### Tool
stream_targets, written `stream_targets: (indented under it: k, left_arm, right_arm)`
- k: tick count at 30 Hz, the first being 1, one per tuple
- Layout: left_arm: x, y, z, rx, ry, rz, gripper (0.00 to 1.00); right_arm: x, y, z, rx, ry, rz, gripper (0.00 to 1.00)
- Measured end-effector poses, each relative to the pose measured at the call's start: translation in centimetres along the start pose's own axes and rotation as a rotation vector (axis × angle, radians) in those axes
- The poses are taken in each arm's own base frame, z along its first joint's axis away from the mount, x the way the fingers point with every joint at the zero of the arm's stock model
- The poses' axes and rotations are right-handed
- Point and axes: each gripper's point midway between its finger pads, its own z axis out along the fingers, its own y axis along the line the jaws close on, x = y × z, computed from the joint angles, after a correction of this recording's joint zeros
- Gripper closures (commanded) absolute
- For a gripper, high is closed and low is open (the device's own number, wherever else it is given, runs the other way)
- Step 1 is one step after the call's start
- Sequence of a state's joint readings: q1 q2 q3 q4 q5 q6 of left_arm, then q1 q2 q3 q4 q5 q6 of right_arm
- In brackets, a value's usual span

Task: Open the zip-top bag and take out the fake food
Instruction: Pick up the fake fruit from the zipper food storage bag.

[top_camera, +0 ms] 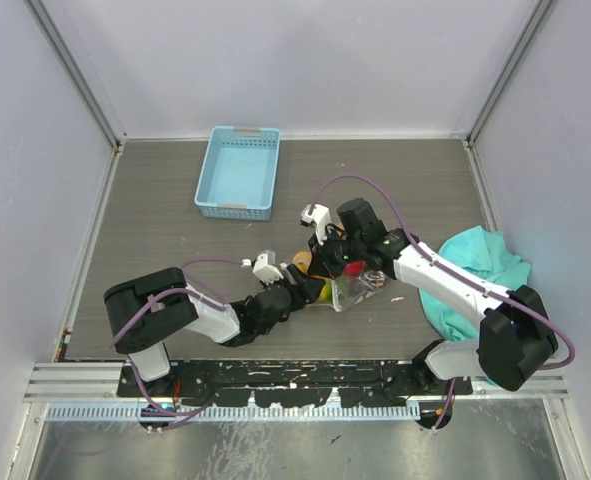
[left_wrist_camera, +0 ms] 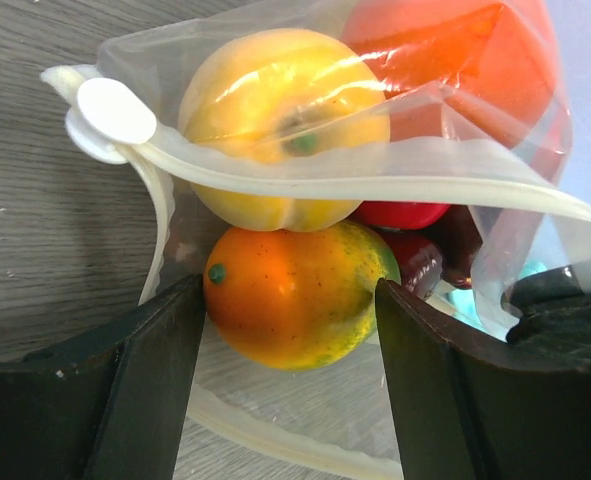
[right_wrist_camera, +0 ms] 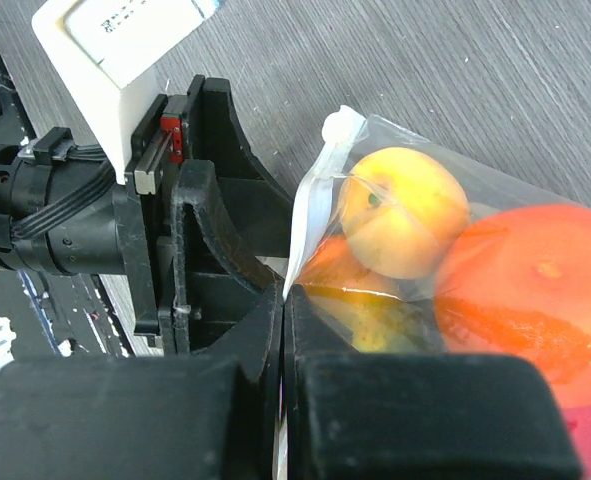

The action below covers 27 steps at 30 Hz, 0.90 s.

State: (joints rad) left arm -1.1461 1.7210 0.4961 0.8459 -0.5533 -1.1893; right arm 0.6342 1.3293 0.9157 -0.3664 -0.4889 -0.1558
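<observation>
The orange-green fruit needs to be removed next. My left gripper should grab it by both sides of its orange end (top_camera: 322,291) (left_wrist_camera: 283,296).
The clear zip-top bag (top_camera: 363,287) lies at the table's middle front with its mouth open toward the left arm. In the left wrist view the bag (left_wrist_camera: 375,160) holds fake food: a yellow fruit (left_wrist_camera: 280,110), a large red-orange one (left_wrist_camera: 455,70), and dark red pieces (left_wrist_camera: 420,255). My left gripper (left_wrist_camera: 290,300) reaches into the mouth, its fingers against both sides of an orange-green fruit (left_wrist_camera: 295,290). My right gripper (right_wrist_camera: 285,300) is shut on the bag's white zip edge (right_wrist_camera: 310,215) and holds it up. The left gripper (right_wrist_camera: 195,230) also shows in the right wrist view.
A light blue basket (top_camera: 238,172) stands at the back, left of centre. A teal cloth (top_camera: 475,265) lies bunched at the right, beside the right arm. White walls with metal posts enclose the table.
</observation>
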Motion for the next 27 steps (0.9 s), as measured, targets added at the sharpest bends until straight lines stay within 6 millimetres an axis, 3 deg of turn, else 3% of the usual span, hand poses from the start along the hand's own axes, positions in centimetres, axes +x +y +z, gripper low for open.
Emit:
stream_targets:
  k: [8, 18, 20, 27]
  left_arm:
    - [0.5, -0.2, 0.7, -0.01, 0.009, 0.013, 0.22]
    - [1.3, -0.7, 1.8, 0.017, 0.009, -0.002, 0.28]
    - [1.4, -0.9, 2.0, 0.021, 0.007, -0.007, 0.33]
    - [1.0, -1.4, 2.2, 0.045, -0.009, -0.007, 0.68]
  right_arm:
    - [-0.2, -0.3, 0.0, 0.009, -0.01, -0.008, 0.99]
    - [-0.4, -0.5, 0.0, 0.02, -0.015, -0.013, 0.99]
    - [-0.5, -0.7, 0.0, 0.025, -0.018, -0.013, 0.99]
    - [-0.4, -0.8, 0.0, 0.028, -0.018, -0.013, 0.99]
